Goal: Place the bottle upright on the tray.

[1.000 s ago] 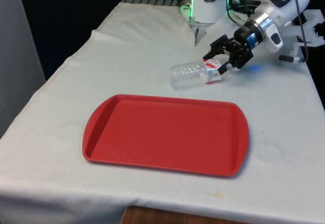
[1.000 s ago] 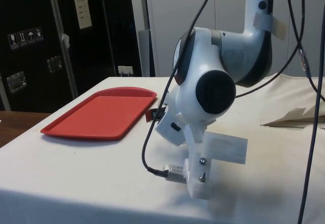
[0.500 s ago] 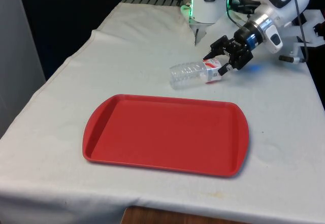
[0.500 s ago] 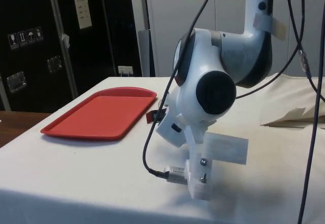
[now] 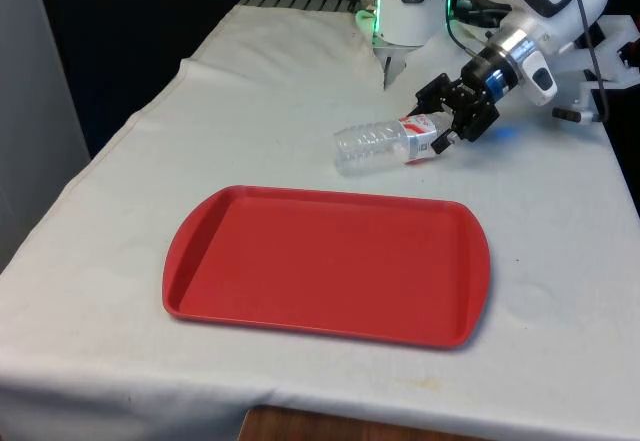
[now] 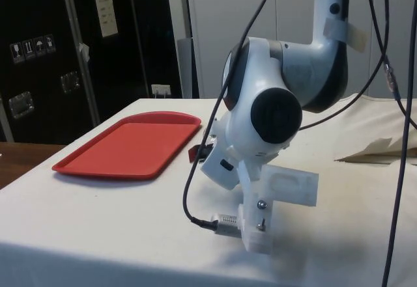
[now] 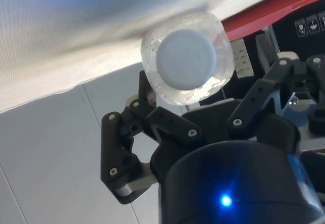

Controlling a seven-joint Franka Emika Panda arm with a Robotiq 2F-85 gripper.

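Observation:
I will grab the bottle by its labelled upper part [image 5: 418,137] with my gripper next, and then I will stand the bottle upright on the tray [image 5: 320,261].
A clear plastic bottle [image 5: 370,147] with a red and white label lies on its side on the white cloth, just beyond the red tray [image 5: 320,261]. My gripper [image 5: 434,123] is at the bottle's cap end on the front view's right. Its black fingers [image 5: 446,139] stand open on either side of the labelled part. In the wrist view the bottle [image 7: 187,59] points its pale cap straight at me, between the spread fingers [image 7: 122,148]. In the side view the arm covers the gripper, and a bit of the red label [image 6: 194,150] peeks out beside it.
The tray [image 6: 130,147] is bare and lies near the table's front edge. The robot's base [image 5: 405,11] stands behind the bottle. A raised fold of cloth [image 6: 371,150] sits on the far side in the side view.
The arm has shifted very slightly near the bottle's cap end. The bottle and tray lie where they were.

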